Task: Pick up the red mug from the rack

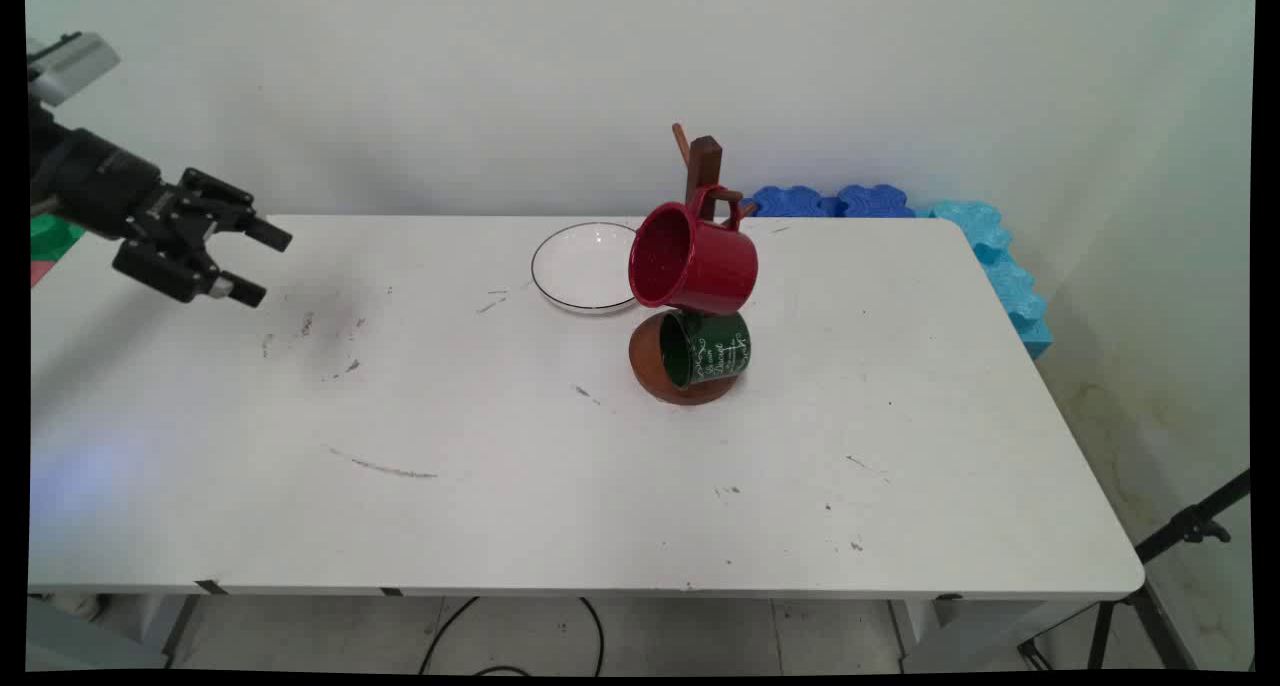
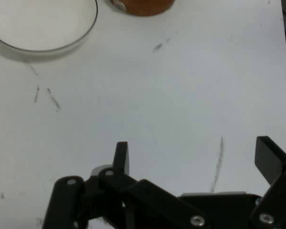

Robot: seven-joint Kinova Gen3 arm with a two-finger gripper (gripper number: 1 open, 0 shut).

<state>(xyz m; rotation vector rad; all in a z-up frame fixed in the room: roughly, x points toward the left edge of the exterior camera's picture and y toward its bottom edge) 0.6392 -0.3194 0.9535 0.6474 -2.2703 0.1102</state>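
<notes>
My gripper grabs the red mug by its rim (image 1: 636,268) next. Then it takes the mug off the wooden mug tree (image 1: 703,171).
My black gripper (image 1: 263,263) hangs open above the table's far left part, with nothing between its fingers. In the hand view the gripper (image 2: 195,157) has bare white table under it. A wooden mug tree (image 1: 703,171) stands near the table's middle on a round brown base (image 1: 650,366). A red mug (image 1: 692,261) hangs from it, mouth facing left. Below it hangs a dark green mug (image 1: 707,347) with white lettering. A white plate (image 1: 583,267) with a dark rim lies just left of the tree; the plate (image 2: 38,24) and the brown base (image 2: 145,5) show at the hand view's top.
Blue foam blocks (image 1: 830,202) lie along the table's far right corner, with lighter blue ones (image 1: 1005,271) running down its right edge. A black tripod (image 1: 1180,536) stands on the floor at the right. Dark scuff marks dot the table (image 1: 500,486).
</notes>
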